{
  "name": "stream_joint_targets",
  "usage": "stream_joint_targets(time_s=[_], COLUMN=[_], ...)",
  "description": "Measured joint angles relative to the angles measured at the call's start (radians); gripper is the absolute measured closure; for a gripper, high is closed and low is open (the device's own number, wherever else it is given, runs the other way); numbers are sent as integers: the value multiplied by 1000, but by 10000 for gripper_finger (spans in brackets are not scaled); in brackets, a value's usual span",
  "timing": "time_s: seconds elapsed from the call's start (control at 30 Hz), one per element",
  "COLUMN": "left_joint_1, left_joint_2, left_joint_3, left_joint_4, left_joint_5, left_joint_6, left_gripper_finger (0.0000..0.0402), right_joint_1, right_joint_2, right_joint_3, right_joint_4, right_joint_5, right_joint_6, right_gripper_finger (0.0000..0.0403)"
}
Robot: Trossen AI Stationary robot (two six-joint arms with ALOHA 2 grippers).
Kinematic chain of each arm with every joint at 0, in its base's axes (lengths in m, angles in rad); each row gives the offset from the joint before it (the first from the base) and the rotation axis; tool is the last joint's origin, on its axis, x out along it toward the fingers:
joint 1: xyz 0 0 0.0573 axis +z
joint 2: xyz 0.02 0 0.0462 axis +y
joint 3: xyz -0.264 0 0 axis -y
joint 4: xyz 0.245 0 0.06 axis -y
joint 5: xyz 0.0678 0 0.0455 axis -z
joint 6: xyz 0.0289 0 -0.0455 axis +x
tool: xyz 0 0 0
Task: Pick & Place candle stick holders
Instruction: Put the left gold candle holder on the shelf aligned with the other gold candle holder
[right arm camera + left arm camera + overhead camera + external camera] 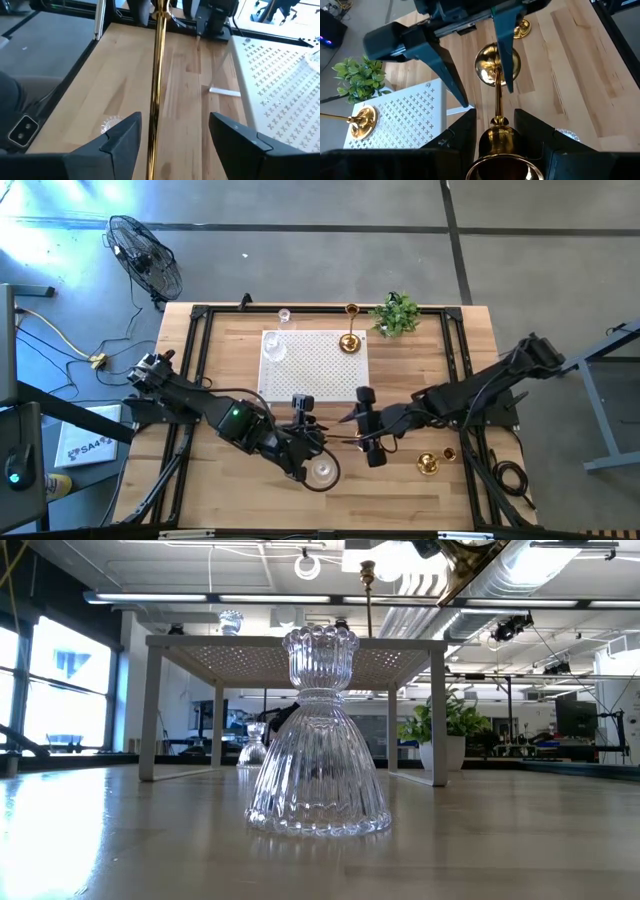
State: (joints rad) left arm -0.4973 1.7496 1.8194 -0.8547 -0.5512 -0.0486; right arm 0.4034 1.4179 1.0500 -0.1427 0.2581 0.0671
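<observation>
The right gripper picks up the gold candle stick holder by its stem next, to place it on the white platform.
A tall gold candle stick holder lies about level in the air above the table's near middle. My left gripper is shut on its cup end. Its stem runs between the fingers of my right gripper, which is open; they stand on either side of the stem close to the round base, and no touch shows. A clear glass holder stands on its base below the left gripper. Another gold holder stands at the near right. My left gripper pinches the gold holder's bell-shaped cup end between its two fingers, coming slantwise downward from the table's left side. The stem points away from the fingers toward my right gripper. The holder is lifted clear of the table and lies roughly level.
The white perforated platform stands at the far middle, with a gold holder and a glass holder on it. A second glass holder stands behind it, and a green plant at the far right. Black frame rails line the table's sides.
</observation>
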Motion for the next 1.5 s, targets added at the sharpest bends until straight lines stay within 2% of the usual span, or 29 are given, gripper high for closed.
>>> stream_joint_targets(time_s=[0.47,0.9,1.4,1.5], left_joint_1=[0,0,0,0], left_joint_2=[0,0,0,0], left_joint_3=[0,0,0,0], left_joint_4=[0,-1,-1,0], left_joint_5=[4,0,0,0], left_joint_6=[0,0,0,9], left_gripper_finger=[285,285,285,285], right_joint_1=[0,0,0,-5], right_joint_2=[11,11,11,11], right_joint_3=[0,0,0,0], right_joint_4=[54,62,68,70], right_joint_5=[25,62,59,26], right_joint_6=[-99,-102,-101,-81], right_gripper_finger=[178,178,178,180])
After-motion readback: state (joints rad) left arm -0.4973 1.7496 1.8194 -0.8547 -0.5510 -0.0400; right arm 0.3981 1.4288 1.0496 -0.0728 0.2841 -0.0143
